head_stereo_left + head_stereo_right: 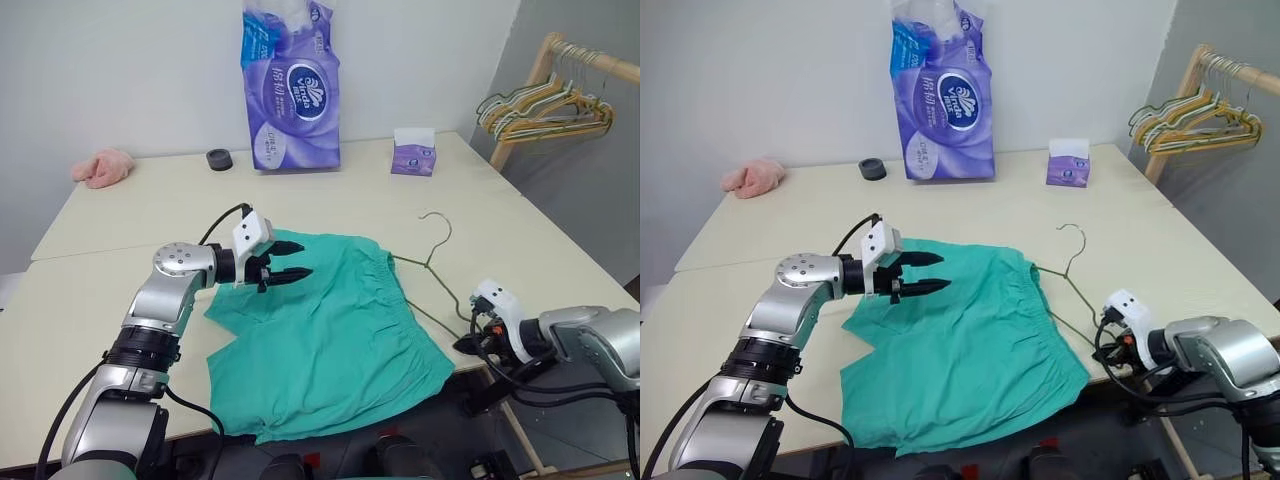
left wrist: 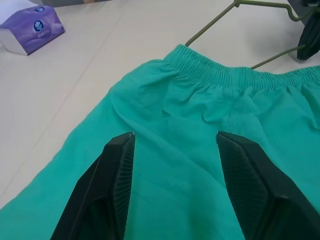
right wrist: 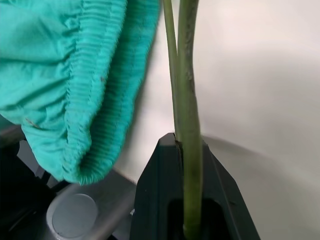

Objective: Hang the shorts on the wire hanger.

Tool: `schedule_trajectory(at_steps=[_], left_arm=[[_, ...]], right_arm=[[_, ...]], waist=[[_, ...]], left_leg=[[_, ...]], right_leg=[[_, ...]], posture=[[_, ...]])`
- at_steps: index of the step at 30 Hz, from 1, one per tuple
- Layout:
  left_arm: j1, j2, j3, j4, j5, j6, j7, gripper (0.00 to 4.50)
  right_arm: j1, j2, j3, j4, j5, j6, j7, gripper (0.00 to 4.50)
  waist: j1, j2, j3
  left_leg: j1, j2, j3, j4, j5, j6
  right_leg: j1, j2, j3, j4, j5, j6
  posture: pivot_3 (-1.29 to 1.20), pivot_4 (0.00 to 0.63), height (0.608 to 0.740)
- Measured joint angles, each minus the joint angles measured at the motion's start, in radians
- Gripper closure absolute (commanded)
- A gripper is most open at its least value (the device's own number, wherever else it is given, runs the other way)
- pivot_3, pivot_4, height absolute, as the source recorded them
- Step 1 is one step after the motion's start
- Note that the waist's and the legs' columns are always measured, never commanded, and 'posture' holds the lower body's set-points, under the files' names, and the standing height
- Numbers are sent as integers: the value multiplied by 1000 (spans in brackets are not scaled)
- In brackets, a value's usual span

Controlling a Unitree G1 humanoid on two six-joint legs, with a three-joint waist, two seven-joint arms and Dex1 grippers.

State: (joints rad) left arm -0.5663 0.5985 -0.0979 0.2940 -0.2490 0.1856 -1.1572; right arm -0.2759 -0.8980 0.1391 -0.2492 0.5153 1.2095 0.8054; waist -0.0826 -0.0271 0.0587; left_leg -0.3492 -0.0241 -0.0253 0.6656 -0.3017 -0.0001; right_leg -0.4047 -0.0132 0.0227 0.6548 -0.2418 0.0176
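I should next grab the gathered waistband with my left gripper to hang the shorts, because the waistband's puckered edge stands up in folds while the leg cloth (image 1: 290, 350) lies flat.
The teal-green shorts (image 1: 330, 340) lie flat across the middle of the table, with the gathered waistband (image 2: 225, 75) toward the right. My left gripper (image 1: 298, 259) hovers just above the shorts' upper left part, open, with nothing between its fingers (image 2: 117, 175). The wire hanger (image 1: 437, 255) lies on the table to the right of the shorts. Its hook points to the far side and one arm runs into the shorts' waist opening. At the table's front right edge, my right gripper (image 1: 467, 343) is shut on the hanger's wire (image 3: 187, 75), right beside the waistband's end (image 3: 95, 100).
At the back stand a purple tissue-roll pack (image 1: 290, 85), a small purple tissue box (image 1: 413, 155) and a black round lid (image 1: 219, 158). A pink cloth lump (image 1: 102, 167) lies at the far left. A wooden rack with several hangers (image 1: 545, 105) stands right of the table.
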Motion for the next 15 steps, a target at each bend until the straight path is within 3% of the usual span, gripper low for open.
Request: schedule_trajectory(at_steps=[3,7,12,15], left_arm=[[-9,-7,26,-7,-24,47,24,1208],[-62,-33,69,-5,-56,78,58,17],[-120,-30,95,1,-73,85,35,17],[-157,49,20,5,-32,24,-102,17]], right_arm=[[-20,0,-6,-22,-2,-8,-3,4500],[-21,26,-6,-90,-12,-40,-32,4500],[-21,16,32,-161,-58,-100,-49,4500],[-20,-45,109,-207,-132,-198,-36,4500]], waist=[[0,0,0],[1,0,0],[0,0,0],[-3,0,0]], left_leg=[[0,0,-1,0,0,0],[-1,0,-1,0,0,0],[-1,-1,-1,0,0,0],[0,-1,-1,0,0,0]], right_leg=[[0,0,-1,0,0,0],[0,-1,-1,1,0,0],[0,-1,-2,1,0,0],[-1,-1,-2,1,0,1]], posture=[[-128,32,740],[-128,32,740],[-140,30,740],[-143,30,740]])
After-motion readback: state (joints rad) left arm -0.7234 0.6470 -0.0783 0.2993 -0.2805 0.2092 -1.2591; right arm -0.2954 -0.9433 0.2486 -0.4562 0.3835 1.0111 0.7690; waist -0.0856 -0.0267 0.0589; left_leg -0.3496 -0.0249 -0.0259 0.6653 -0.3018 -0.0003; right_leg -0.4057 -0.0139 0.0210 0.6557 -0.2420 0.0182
